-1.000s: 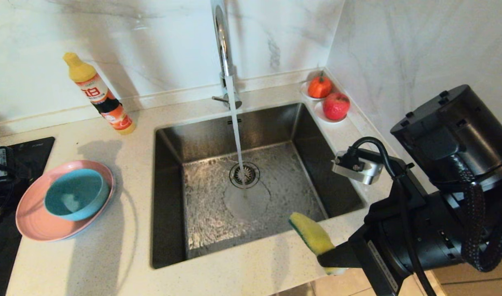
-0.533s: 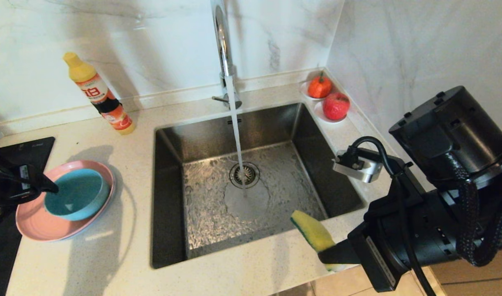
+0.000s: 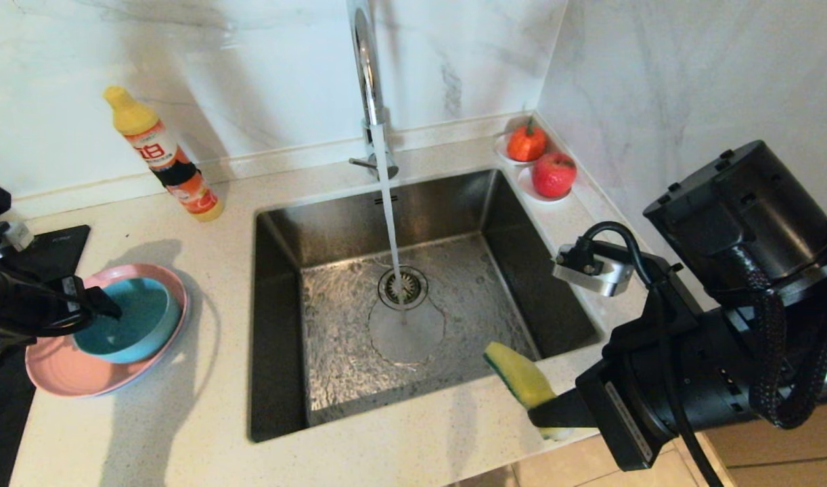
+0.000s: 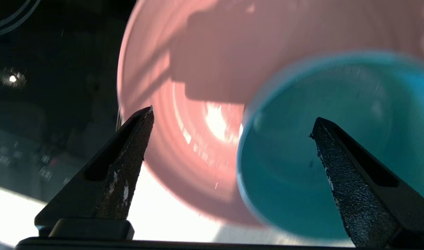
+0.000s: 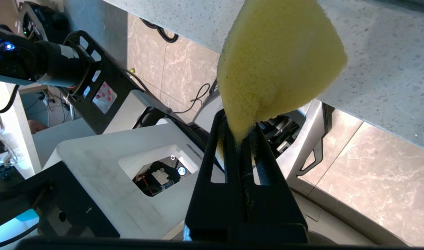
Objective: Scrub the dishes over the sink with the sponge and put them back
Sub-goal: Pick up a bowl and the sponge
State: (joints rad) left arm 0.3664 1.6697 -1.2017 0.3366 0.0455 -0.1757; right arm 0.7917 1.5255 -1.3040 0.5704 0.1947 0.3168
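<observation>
The bowl is wider than my open fingers, so my left gripper will next grab the teal bowl by its thin rim [image 4: 242,143], with one finger inside.
On the counter left of the sink [image 3: 278,325], a teal bowl [image 3: 132,328] sits in a pink plate [image 3: 68,375]. My left gripper [image 3: 99,314] hovers open at the bowl's left rim. From the left wrist, the left gripper [image 4: 232,114] straddles that rim: one finger is over the bowl [image 4: 337,156], the other over the edge of the plate [image 4: 198,69]. Nothing is held, and contact cannot be told. My right gripper [image 3: 535,418] is at the sink's front right corner, shut on the yellow-and-green sponge [image 3: 518,382]. In the right wrist view the sponge [image 5: 281,59] sticks up from the right gripper [image 5: 239,130].
Water runs from the chrome tap [image 3: 366,67] onto the drain [image 3: 403,287]. An orange detergent bottle [image 3: 163,159] stands at the back left. Two red fruits [image 3: 553,174] on saucers sit in the back right corner. A black hob [image 3: 41,250] lies at the far left.
My left gripper has come in from the left over the pink plate to the bowl's rim, its fingers spreading. The right arm and the sponge have stayed put.
</observation>
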